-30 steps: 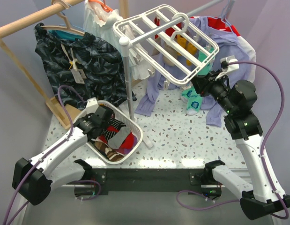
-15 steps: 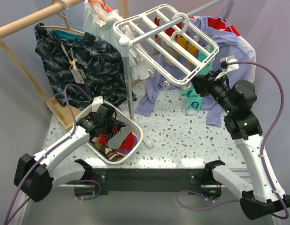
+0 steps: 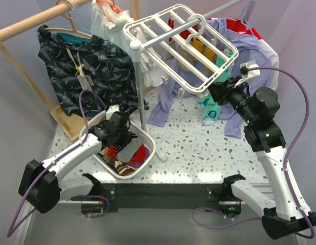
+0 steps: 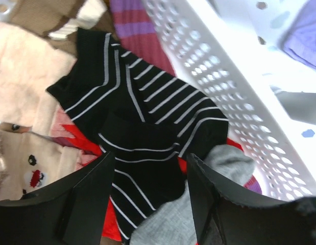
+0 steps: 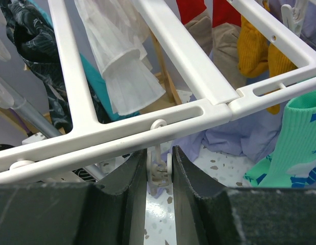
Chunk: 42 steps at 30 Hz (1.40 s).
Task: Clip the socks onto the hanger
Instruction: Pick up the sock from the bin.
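I need to grab the black striped cloth just behind its plain black edge with my left gripper next, so that edge stays free to clip.
The white grid hanger (image 3: 183,46) hangs at the back centre. My right gripper (image 3: 217,95) is under its near right edge. In the right wrist view the hanger's bar (image 5: 147,127) crosses the frame and my right gripper (image 5: 159,159) is shut on a small white clip (image 5: 159,172) hanging from it. My left gripper (image 3: 117,127) is down inside the white basket (image 3: 150,140). In the left wrist view it (image 4: 150,168) is open over a black striped cloth (image 4: 142,122) and a grey sock (image 4: 168,219). Red sock cloth (image 4: 73,137) shows only in patches under them, and as a red patch (image 3: 141,152) from above.
Teal socks (image 3: 209,108) hang from the hanger near my right gripper, also in the right wrist view (image 5: 295,148). Lilac cloth (image 3: 163,104) lies behind. A wooden rack with a dark garment (image 3: 86,66) stands at the left. A grey pole (image 3: 141,97) rises beside the basket.
My left gripper has moved right and a little farther back inside the basket. The right arm and the hanger have not moved.
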Tool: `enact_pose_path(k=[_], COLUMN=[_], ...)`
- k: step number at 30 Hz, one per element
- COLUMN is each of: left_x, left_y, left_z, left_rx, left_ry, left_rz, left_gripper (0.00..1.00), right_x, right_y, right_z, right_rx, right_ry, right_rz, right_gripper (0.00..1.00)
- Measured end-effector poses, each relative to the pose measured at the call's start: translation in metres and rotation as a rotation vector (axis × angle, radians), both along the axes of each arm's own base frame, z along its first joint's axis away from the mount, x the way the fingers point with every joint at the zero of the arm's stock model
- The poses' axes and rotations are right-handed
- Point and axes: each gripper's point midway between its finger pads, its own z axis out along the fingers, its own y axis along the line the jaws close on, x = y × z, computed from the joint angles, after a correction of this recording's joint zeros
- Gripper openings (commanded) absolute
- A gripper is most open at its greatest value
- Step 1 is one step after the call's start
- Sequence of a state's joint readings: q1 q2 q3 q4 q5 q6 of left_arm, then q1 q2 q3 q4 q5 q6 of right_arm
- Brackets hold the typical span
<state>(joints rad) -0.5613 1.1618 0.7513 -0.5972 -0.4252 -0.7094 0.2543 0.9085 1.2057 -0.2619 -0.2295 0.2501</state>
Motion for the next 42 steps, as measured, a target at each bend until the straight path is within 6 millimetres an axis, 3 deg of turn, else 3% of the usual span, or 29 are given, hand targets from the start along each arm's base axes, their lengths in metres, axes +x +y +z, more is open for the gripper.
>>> enact_pose_path(k=[9, 16, 20, 21, 26, 30, 36, 39, 42], left_x=[0.0, -0.003, -0.001, -0.001, -0.002, -0.005, -0.003, 0.004, 0.012], left_y=[-0.028, -0.018, -0.014, -0.014, -0.011, -0.008, -0.002, -0.003, -0.008], left_z=[0.004, -0.015, -0.013, -0.013, -0.013, -0.007, 0.027, 0.066, 0.119], left_rx=[0.063, 0.165, 0.184, 0.187, 0.185, 0.174, 0.139, 0.104, 0.041], left_ry=[0.024, 0.088, 0.075, 0.073, 0.062, 0.042, -0.058, -0.156, -0.302], left_rz=[-0.102, -0.089, -0.075, -0.072, -0.052, -0.044, -0.037, -0.049, -0.087], left_gripper=[0.57, 0.48, 0.34, 0.25, 0.02, 0.0, 0.0, 0.0, 0.0], right_x=[0.0, 0.0, 0.0, 0.0, 0.0, 0.0, 0.0, 0.0, 0.0], right_y=[0.0, 0.0, 0.0, 0.0, 0.0, 0.0, 0.0, 0.0, 0.0], right_z=[-0.001, -0.001, -0.001, -0.001, -0.002, -0.002, -0.002, -0.002, -0.002], right_rx=[0.0, -0.001, 0.0, -0.001, -0.001, -0.001, -0.001, -0.001, -0.001], right_ry=[0.002, 0.002, 0.002, 0.002, 0.003, 0.003, 0.003, 0.003, 0.003], right_rz=[0.0, 0.0, 0.0, 0.0, 0.0, 0.0, 0.0, 0.0, 0.0], right_gripper=[0.06, 0.06, 0.06, 0.06, 0.06, 0.06, 0.06, 0.06, 0.06])
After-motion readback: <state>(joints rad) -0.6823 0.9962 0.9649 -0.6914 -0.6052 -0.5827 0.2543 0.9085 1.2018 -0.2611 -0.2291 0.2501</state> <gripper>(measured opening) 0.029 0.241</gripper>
